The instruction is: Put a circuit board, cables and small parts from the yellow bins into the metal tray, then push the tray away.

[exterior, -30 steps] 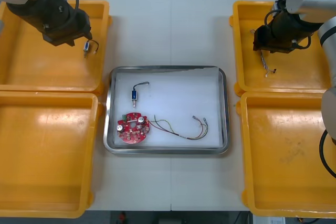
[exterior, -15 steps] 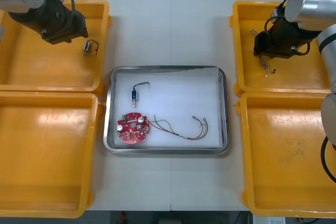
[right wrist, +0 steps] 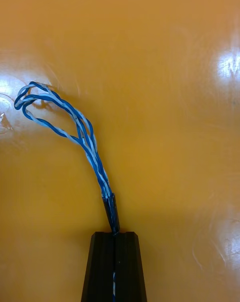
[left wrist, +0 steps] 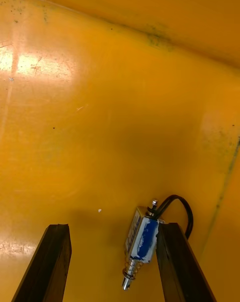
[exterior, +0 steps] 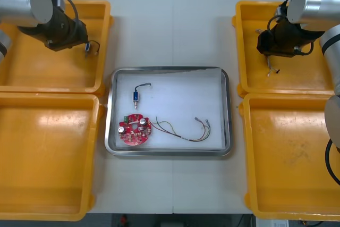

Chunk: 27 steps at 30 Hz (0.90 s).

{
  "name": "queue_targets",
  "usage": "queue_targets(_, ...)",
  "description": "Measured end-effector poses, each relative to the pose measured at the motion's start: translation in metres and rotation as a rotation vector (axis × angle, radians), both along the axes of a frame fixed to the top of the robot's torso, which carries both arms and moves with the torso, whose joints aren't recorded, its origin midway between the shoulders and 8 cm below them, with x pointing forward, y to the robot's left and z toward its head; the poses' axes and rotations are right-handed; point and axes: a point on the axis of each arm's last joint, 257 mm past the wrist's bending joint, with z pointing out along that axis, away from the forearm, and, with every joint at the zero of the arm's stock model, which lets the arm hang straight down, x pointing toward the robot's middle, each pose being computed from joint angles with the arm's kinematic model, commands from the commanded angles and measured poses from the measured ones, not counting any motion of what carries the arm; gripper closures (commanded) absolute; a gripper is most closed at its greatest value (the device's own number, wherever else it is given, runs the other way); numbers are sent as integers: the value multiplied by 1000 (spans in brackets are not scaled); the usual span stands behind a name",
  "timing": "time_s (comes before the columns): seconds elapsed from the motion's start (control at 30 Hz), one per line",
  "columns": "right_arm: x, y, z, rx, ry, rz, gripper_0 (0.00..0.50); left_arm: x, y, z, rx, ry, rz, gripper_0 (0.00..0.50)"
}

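I will next pick up the small metal part by its blue body [exterior: 87,47] [left wrist: 144,239] with my left gripper. Then I can place it in the metal tray.
In the far right yellow bin [exterior: 313,81], my right gripper [exterior: 272,52] [right wrist: 114,242] is shut on the black-sleeved middle of a twisted blue and white cable [right wrist: 75,122]. The cable's loops lie on the bin floor beyond the fingertips. My left gripper [exterior: 75,42] [left wrist: 115,267] stands open low in the far left yellow bin [exterior: 32,73]. A small metal part [left wrist: 142,238] [exterior: 89,48] with a blue body and a black lead lies between its fingers, close against one finger [left wrist: 182,262]. The metal tray [exterior: 169,152] holds a round red circuit board [exterior: 134,129], a red and yellow cable [exterior: 186,129] and another small metal part [exterior: 136,95].
Two more yellow bins stand at the near left [exterior: 48,158] and near right [exterior: 292,158]. The small metal part in the far left bin sits near that bin's corner wall [exterior: 105,41]. Bare table [exterior: 172,30] lies beyond the tray.
My right gripper has shut on the twisted blue and white cable's middle. The left arm has swung a little over its bin, and its gripper stays open.
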Motion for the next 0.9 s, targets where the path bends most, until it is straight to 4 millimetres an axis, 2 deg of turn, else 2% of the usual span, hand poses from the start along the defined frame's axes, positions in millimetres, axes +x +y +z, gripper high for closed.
queue_targets(0.1,-1,-1,3,-15,4,3,500,0,-1,-5,13,1,-7,0)
queue_targets(0.23,-14,-3,12,-43,47,15,500,-1,-5,-11,24,12,-19,0)
queue_targets(0.53,-51,-18,56,-134,131,24,500,-2,-13,-15,6,20,-26,0)
queue_targets(0.67,-70,-15,75,-169,130,50,500,-3,-17,-17,-2,24,-30,0)
queue_targets(0.83,-104,-2,91,-187,138,118,500,-3,-20,-19,-7,27,-33,0)
queue_targets(0.9,-108,5,99,-187,103,153,500,-3,-21,-19,-8,26,-34,0)
